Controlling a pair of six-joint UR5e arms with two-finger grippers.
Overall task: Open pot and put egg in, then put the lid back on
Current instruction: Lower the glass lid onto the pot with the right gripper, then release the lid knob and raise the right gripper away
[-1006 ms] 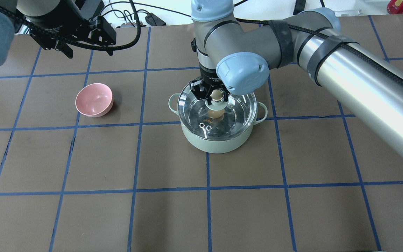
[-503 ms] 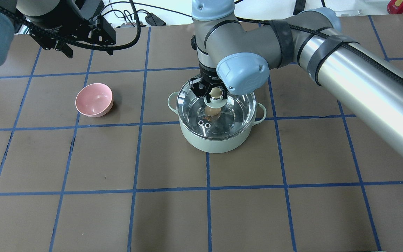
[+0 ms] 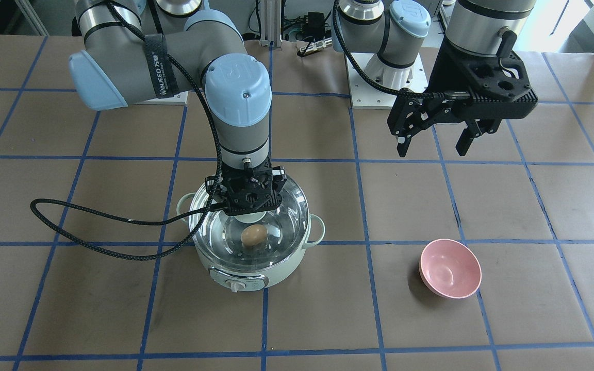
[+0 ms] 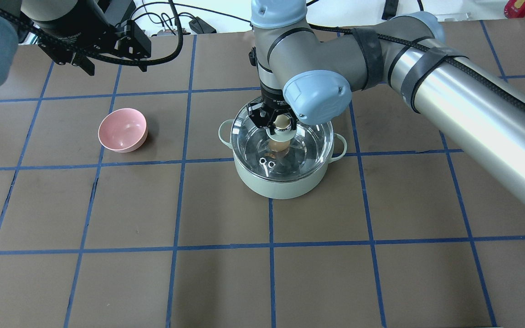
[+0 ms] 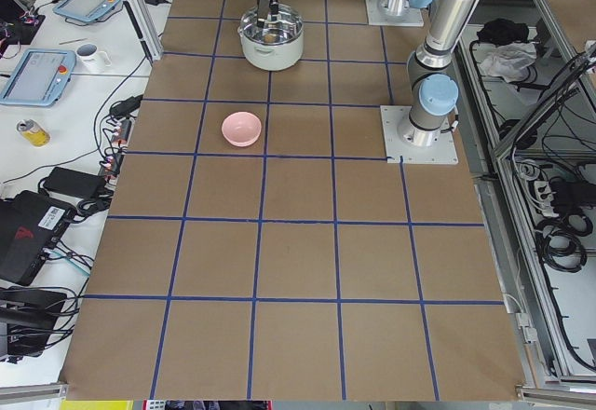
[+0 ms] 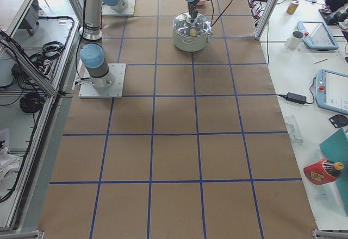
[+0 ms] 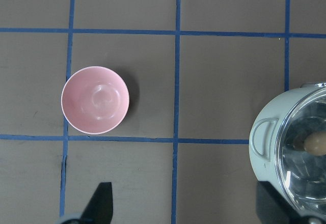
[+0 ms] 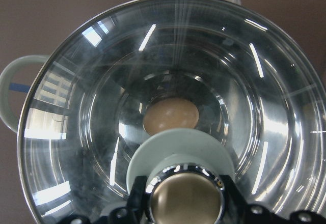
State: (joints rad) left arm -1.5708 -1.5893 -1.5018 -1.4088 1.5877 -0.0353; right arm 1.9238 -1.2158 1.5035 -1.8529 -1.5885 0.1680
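Note:
The lid's edge (image 3: 270, 268) lies along the pot's rim (image 3: 308, 217) under my fingers, so the lid would stay in place. My right gripper should open now.
The mint-green pot (image 4: 280, 187) stands mid-table, with its dial facing the front view (image 3: 235, 285). The tan egg (image 4: 277, 146) lies inside it, seen through the glass (image 3: 253, 235) and in the right wrist view (image 8: 170, 117). The clear lid (image 4: 310, 143) sits at the pot's rim; I cannot tell whether it fully rests there. My right gripper (image 4: 282, 122) is shut on the lid's beige knob (image 8: 184, 199) from above. My left gripper (image 4: 116, 69) is open and empty, held high over the table's back left.
A pink bowl (image 4: 122, 130) stands left of the pot, about one grid square away, and also shows in the left wrist view (image 7: 95, 100). The right arm's black cable (image 3: 96, 219) loops over the table beside the pot. Blue tape lines grid the brown table.
My right gripper has barely moved with the lid, which was already at the pot's rim. The left arm and the bowl have not moved.

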